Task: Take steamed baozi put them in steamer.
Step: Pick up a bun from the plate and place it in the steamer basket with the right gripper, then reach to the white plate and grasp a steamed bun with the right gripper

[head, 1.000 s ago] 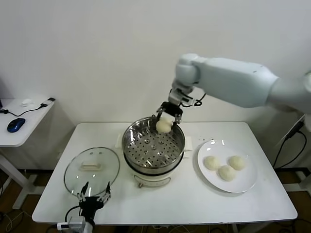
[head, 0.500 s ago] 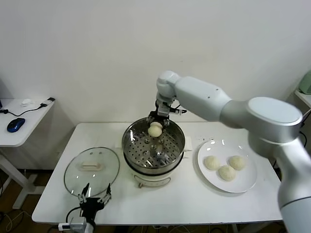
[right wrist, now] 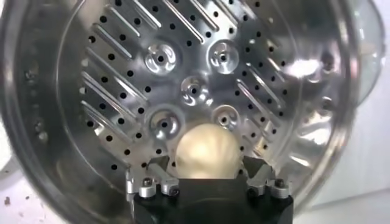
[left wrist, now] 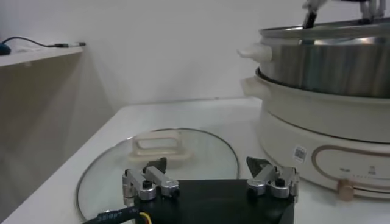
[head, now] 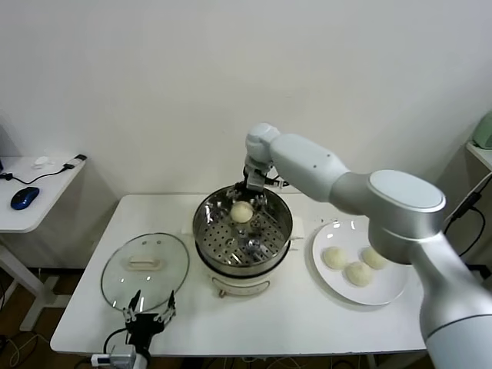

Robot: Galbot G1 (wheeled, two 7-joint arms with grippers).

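Note:
Next, the right gripper picks up a baozi from the white plate by its rounded sides to fill the steamer.
The steamer (head: 206, 240) is a shiny steel pot with a perforated tray on a white base, at the table's middle. One cream-white baozi (head: 241, 212) lies on the tray's far side. My right gripper (head: 251, 195) hangs just above it, fingers open either side of it. In the right wrist view the baozi (right wrist: 207, 149) sits on the tray (right wrist: 122, 67) between the spread fingertips of the right gripper (right wrist: 205, 165), with small gaps. Three more baozi (head: 357, 273) lie on a white plate (head: 388, 296) to the right. My left gripper (head: 148, 307) is parked open at the front left.
A round glass lid (head: 146, 265) with a white handle lies flat left of the steamer, just beyond the left gripper (left wrist: 207, 167); it also shows in the left wrist view (left wrist: 183, 152), as does the steamer's wall (left wrist: 329, 67). A side desk with a blue mouse (head: 24, 197) stands at far left.
My right gripper carried the baozi from the steamer's right rim leftwards and down into the pot. The baozi now rests on the tray and the fingers have spread.

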